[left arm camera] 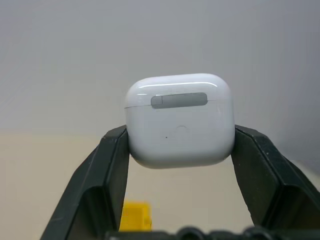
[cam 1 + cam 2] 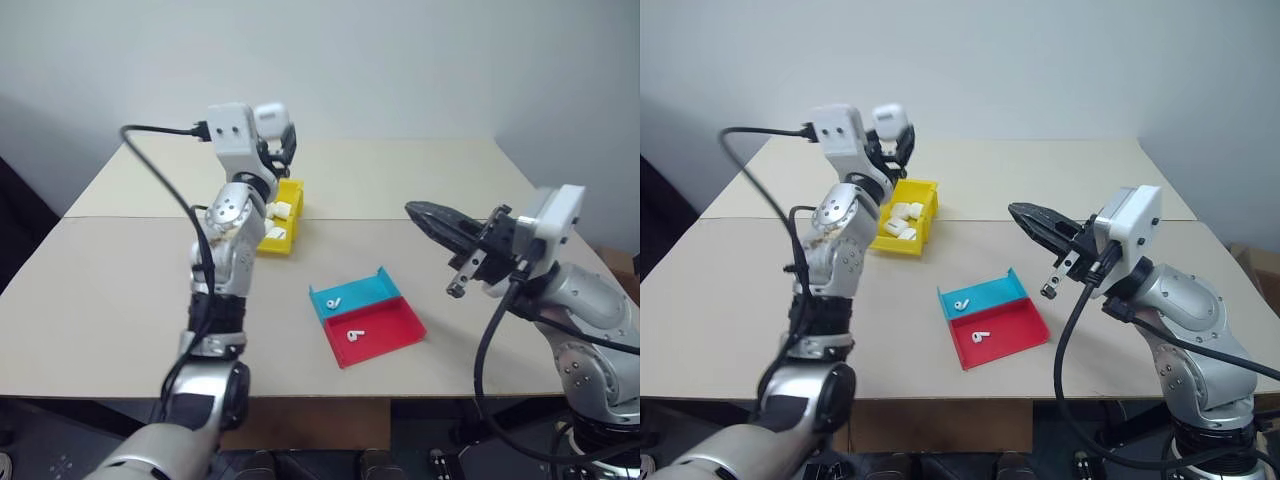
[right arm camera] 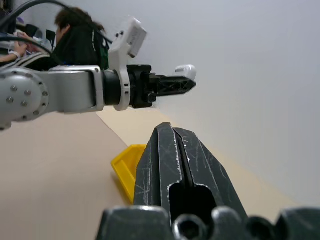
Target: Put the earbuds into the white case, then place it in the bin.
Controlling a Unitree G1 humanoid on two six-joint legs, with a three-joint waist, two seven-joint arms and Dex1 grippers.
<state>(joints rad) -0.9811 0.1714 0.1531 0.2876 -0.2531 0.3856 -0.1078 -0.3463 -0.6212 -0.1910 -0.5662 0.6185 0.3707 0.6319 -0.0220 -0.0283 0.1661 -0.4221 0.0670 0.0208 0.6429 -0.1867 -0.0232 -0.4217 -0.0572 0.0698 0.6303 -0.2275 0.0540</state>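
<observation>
The white case hangs above the yellow bin, so my left gripper should lower the case into the bin before opening.
My left gripper is raised above the table with its fingers shut on the sides of the white case, whose lid is closed. The case hangs over the far end of the yellow bin, well above it. One earbud lies in the teal tray and another earbud lies in the red tray. Off to the right, my right gripper is shut on nothing and points left above the table, clear of the trays.
The yellow bin holds several small white items. The teal and red trays sit side by side near the table's front edge. A seam crosses the tabletop. A person sits beyond the table in the right wrist view.
</observation>
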